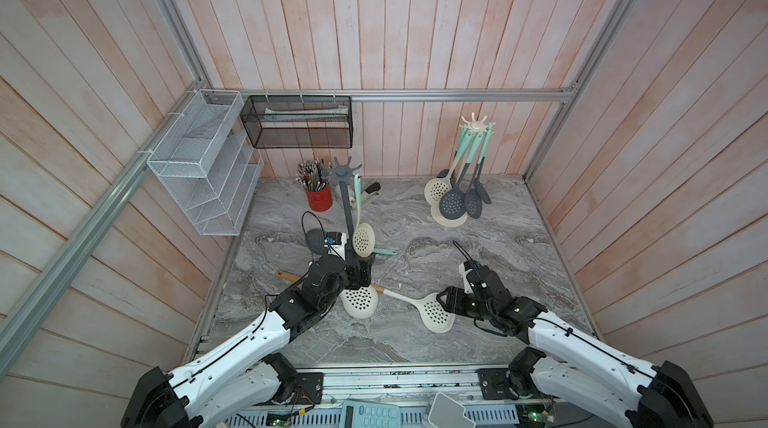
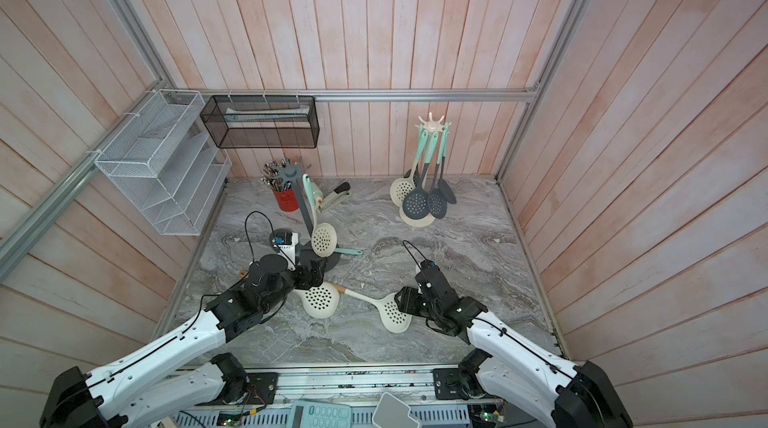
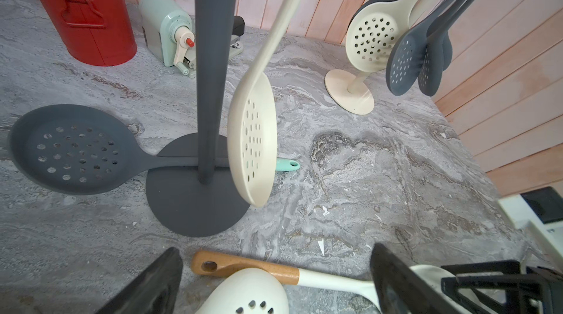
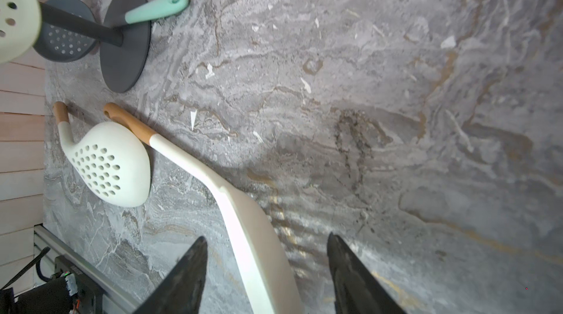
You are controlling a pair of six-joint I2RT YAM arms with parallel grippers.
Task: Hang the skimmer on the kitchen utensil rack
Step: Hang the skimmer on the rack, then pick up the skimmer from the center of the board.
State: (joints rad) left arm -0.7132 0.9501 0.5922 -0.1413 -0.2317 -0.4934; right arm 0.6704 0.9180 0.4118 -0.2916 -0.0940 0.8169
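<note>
My right gripper grabs the wood-handled cream skimmer by the rim of its head next, to leave the handle free for my left gripper to hang.
The grey utensil rack (image 1: 347, 214) (image 2: 305, 205) (image 3: 211, 68) stands left of centre on the marble table. A cream skimmer (image 1: 363, 239) (image 2: 323, 239) (image 3: 253, 138) with a mint handle hangs from one of its top hooks. My left gripper (image 1: 360, 272) (image 2: 313, 272) (image 3: 274, 280) is open just in front of the rack's base, apart from the hanging skimmer. A cream skimmer head (image 3: 243, 294) lies below its jaws. My right gripper (image 1: 446, 300) (image 2: 405, 299) (image 4: 268, 272) is open. A wood-handled cream skimmer (image 1: 436, 313) (image 4: 253, 236) runs between its fingers with gaps on both sides.
A grey skimmer (image 3: 70, 151) (image 1: 316, 239) lies by the rack's base (image 3: 195, 205). A second wood-handled cream skimmer (image 1: 359, 300) (image 4: 109, 166) lies in front. A cream rack (image 1: 461, 180) with several skimmers stands back right. A red pencil tin (image 1: 319, 197), a sharpener (image 3: 170, 29) and wall baskets (image 1: 208, 164) are back left.
</note>
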